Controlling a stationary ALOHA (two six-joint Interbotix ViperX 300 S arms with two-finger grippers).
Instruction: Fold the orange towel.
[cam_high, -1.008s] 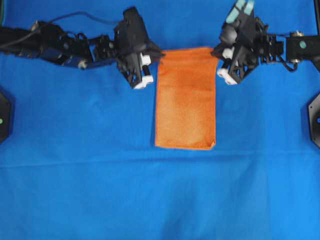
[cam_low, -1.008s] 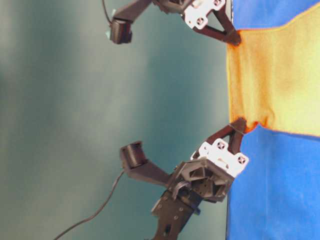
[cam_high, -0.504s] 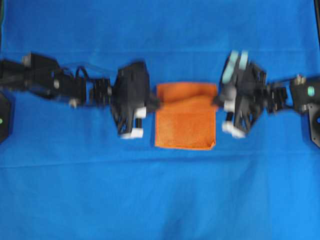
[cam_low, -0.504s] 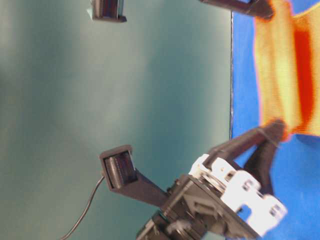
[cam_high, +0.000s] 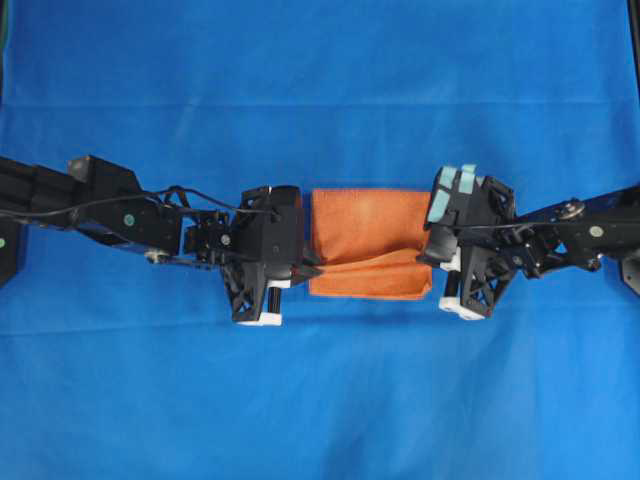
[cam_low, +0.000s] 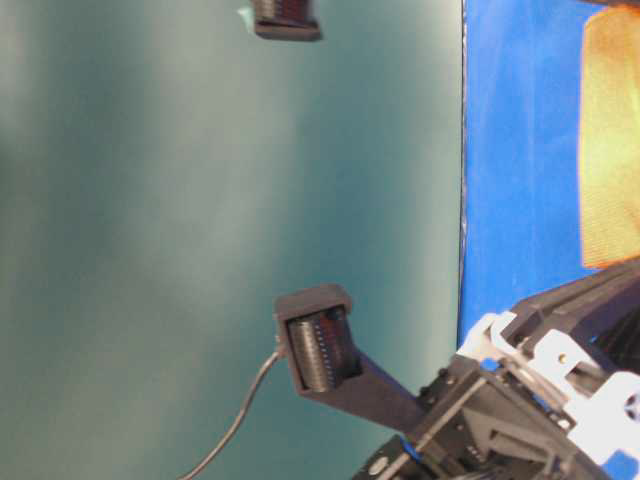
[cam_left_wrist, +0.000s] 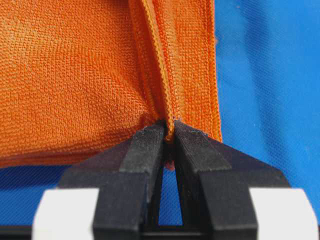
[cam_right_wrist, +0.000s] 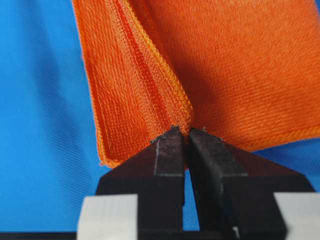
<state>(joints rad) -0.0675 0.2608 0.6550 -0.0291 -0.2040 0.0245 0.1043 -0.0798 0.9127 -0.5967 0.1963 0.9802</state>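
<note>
My left gripper opens next, since the pinched hem (cam_left_wrist: 167, 95) sits low over the towel's lower layer and the towel would lie there.
The orange towel (cam_high: 368, 240) lies mid-table, doubled over itself, its upper layer's hem slanting above the near edge. My left gripper (cam_high: 312, 270) is shut on the towel's left corner; in the left wrist view the hem is pinched between the gripper's tips (cam_left_wrist: 170, 129) with the orange towel (cam_left_wrist: 75, 75) spreading beyond. My right gripper (cam_high: 432, 258) is shut on the right corner; in the right wrist view the stitched hem runs into the gripper's tips (cam_right_wrist: 186, 132) from the orange towel (cam_right_wrist: 240, 65). In the table-level view the orange towel (cam_low: 610, 140) shows at the right edge.
A blue cloth (cam_high: 320, 400) covers the whole table. The left arm (cam_high: 120, 215) stretches in from the left edge, the right arm (cam_high: 580, 235) from the right edge. Black fixtures sit at the table's left and right edges.
Both grippers have carried the towel's far corners toward the near edge, folding the long strip over itself into a short rectangle. Both stayed shut on the corners.
</note>
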